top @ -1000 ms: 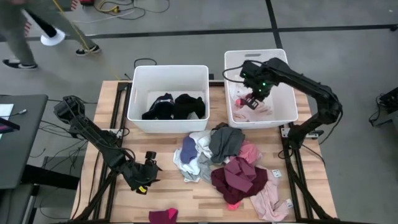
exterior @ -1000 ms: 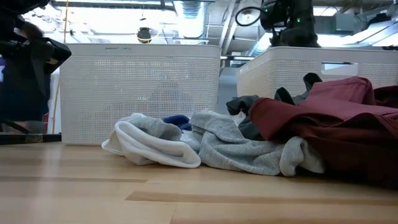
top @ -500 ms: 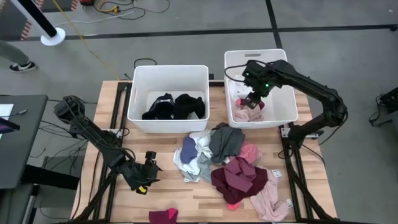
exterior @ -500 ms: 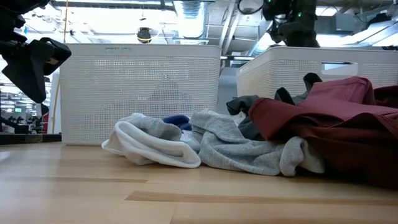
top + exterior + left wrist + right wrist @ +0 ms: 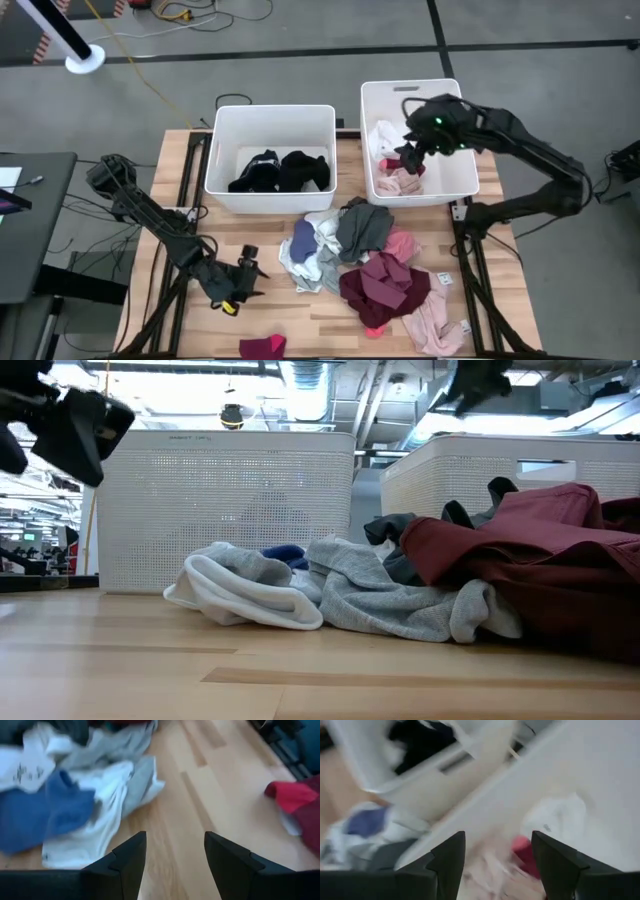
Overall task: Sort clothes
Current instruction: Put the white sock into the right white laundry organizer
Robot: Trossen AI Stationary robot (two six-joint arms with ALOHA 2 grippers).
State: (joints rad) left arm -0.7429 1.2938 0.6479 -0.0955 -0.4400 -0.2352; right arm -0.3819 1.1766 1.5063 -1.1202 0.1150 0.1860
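Note:
My left gripper pinches the white garment by its loose edge next. Then it sorts the garment out of the pile.
The clothes lie in a loose pile on the wooden table, with grey, white, blue, pink and maroon pieces. Black clothes lie in the left white bin. Pink and white clothes lie in the right white bin. My right gripper hovers open over the right bin, above a pink piece, with nothing between its fingers. My left gripper stands open and empty above bare table left of the pile, facing a blue and white piece.
A maroon piece lies alone at the table's near edge, and shows at the side of the left wrist view. The two bins stand side by side at the far edge. Bare wood lies left of the pile.
My right gripper has risen over the right bin and drifted toward the table's right edge. The pink piece that was at its fingers now lies in the bin. My left gripper has risen a little and shifted toward the pile.

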